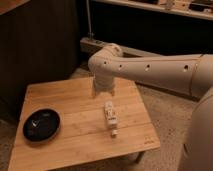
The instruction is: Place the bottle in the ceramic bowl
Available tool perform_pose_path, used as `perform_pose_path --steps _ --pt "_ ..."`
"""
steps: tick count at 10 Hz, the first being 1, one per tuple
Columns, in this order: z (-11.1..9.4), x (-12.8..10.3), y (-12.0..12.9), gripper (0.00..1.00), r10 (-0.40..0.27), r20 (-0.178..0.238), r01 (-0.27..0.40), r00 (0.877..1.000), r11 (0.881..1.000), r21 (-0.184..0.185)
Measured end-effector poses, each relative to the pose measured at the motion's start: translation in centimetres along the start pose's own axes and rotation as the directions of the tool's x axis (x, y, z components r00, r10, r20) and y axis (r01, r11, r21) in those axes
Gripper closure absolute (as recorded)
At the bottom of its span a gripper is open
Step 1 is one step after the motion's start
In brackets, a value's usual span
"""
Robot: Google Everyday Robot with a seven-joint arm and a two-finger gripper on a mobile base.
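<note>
Next, my gripper grips the small white bottle by its body [111, 115] to place the bottle in the black ceramic bowl [41, 125].
A small white bottle [110, 118] lies on its side right of centre on the wooden table [70, 97], its narrow cap pointing toward the front edge. The glossy black ceramic bowl [41, 125] sits near the table's left front corner, well apart from the bottle. My gripper [103, 93] hangs from the pale arm just behind the bottle's far end, pointing down. It is open, with nothing between its fingers. It does not touch the bottle.
My thick white arm [160, 70] reaches in from the right, above the table's back right corner. Dark panels and a metal rail [92, 45] stand behind the table. Speckled floor [167, 115] lies to the right, past the table's edge.
</note>
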Motion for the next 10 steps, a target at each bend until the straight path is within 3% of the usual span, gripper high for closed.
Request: perform_pose_path --steps 4,8,10 --pt "0.7 0.6 -0.3 0.35 -0.003 0.005 0.003 1.0 1.0 0.007" --pt "6.2 3.9 -2.5 0.35 -0.017 0.024 0.017 1.0 1.0 -0.013" --pt "7.8 5.1 -3.3 0.35 -0.025 0.027 0.025 0.999 1.0 -0.009"
